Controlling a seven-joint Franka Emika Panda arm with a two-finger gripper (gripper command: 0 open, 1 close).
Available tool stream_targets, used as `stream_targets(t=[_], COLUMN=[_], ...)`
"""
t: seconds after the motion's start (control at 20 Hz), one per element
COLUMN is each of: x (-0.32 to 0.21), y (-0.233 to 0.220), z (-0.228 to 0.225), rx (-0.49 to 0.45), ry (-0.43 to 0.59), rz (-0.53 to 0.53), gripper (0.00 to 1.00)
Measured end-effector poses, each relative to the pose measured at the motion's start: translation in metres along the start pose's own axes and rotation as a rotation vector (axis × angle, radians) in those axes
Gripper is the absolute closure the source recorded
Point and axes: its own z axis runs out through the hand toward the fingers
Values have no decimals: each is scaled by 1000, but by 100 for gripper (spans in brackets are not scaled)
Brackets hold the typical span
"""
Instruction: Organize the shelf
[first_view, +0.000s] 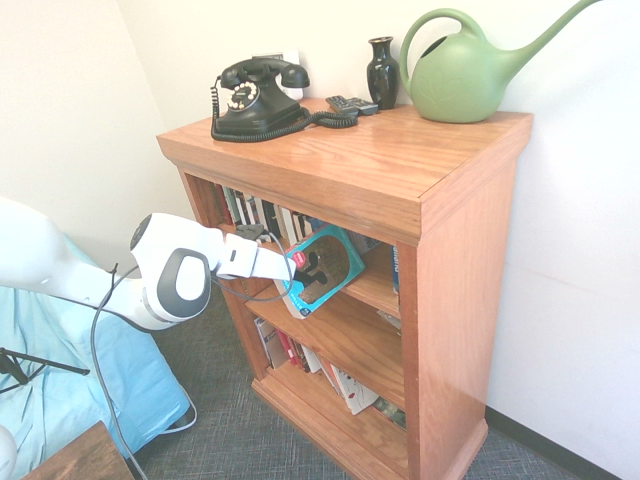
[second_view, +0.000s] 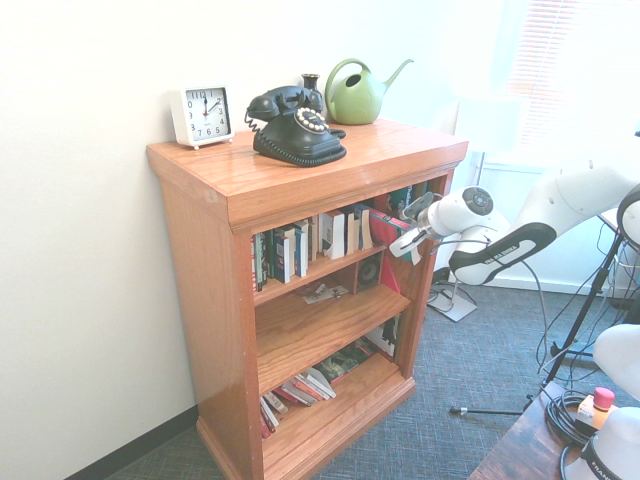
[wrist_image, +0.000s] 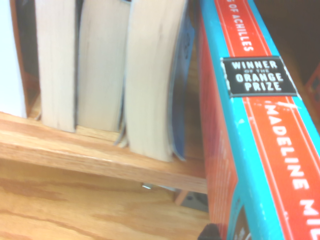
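The teal book tilts out past the front edge of the wooden board, so my gripper pushes it inward next, before letting go of it.
The shelf (first_view: 400, 165) (second_view: 300, 170) is a reddish-brown wooden bookcase with a thick top. My gripper (first_view: 291, 267) (second_view: 404, 240) is shut on a teal book with an orange-red cover (first_view: 325, 268) (second_view: 387, 228), held tilted at the front of the top inner level, at the end of a row of upright books (first_view: 262, 214) (second_view: 300, 245). In the wrist view the book's teal and orange spine (wrist_image: 260, 125) reads "Winner of the Orange Prize". It lies close beside pale-paged standing books (wrist_image: 150, 80) on the wooden board (wrist_image: 90, 155).
On top stand a black rotary phone (first_view: 258, 98) (second_view: 295, 125), a green watering can (first_view: 462, 72) (second_view: 357, 93), a black vase (first_view: 382, 72), a remote (first_view: 352, 104) and a white clock (second_view: 203, 114). Loose books lie on the bottom level (first_view: 345, 385) (second_view: 300, 388). A blue cloth (first_view: 60, 380) lies at left.
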Motion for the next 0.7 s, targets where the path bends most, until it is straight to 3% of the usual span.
stream_targets(t=[0.7], x=[32], y=[-23], z=[30], rx=[25], ry=[55], rz=[20], gripper=[100])
